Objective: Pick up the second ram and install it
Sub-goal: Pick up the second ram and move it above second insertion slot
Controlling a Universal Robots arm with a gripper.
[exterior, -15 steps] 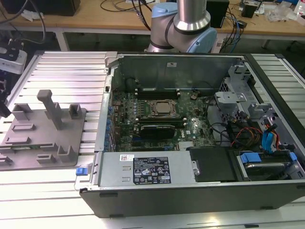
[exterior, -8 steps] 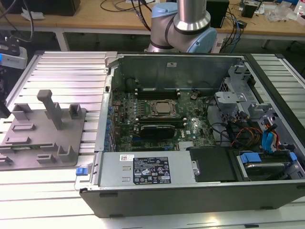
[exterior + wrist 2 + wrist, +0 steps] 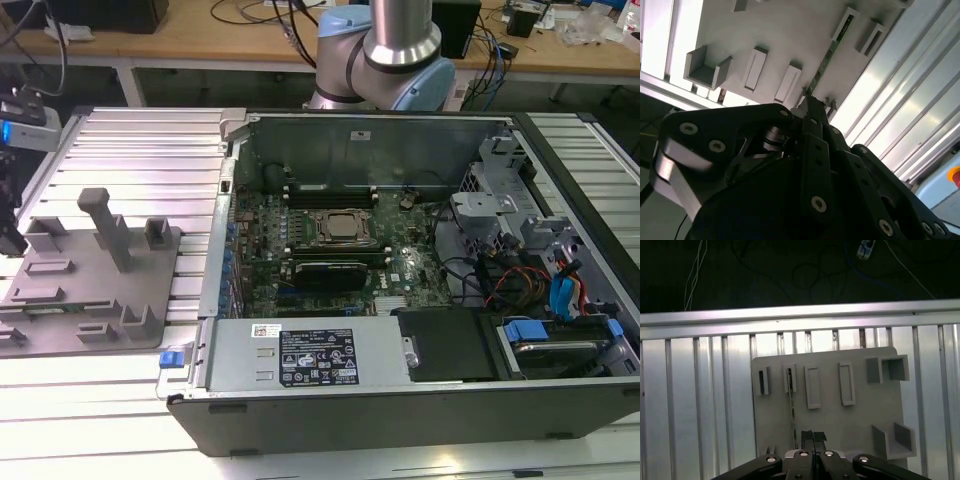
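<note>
My gripper should next grab the ram by the middle of its upper long edge (image 3: 62, 309), because the slotted blocks of the tray enclose the ram's ends.
The second ram (image 3: 791, 412) stands on edge in a narrow slot of the grey slotted tray (image 3: 860, 425), seen as a thin dark-green strip. In the second wrist view the ram (image 3: 826, 57) runs away from the black fingers. My gripper (image 3: 813, 436) hovers above the tray's near edge, just beside the ram's near end, with its fingertips pressed together and nothing between them. In the exterior view the gripper (image 3: 12, 232) is at the far left edge, over the tray (image 3: 150, 270), where the ram (image 3: 62, 307) lies low in its slot.
The open computer case (image 3: 350, 410) fills the exterior view's middle and right, with the green motherboard (image 3: 400, 265) inside. The tray has an upright grey post (image 3: 105, 225) and raised blocks. Ribbed metal table (image 3: 130, 150) lies all around.
</note>
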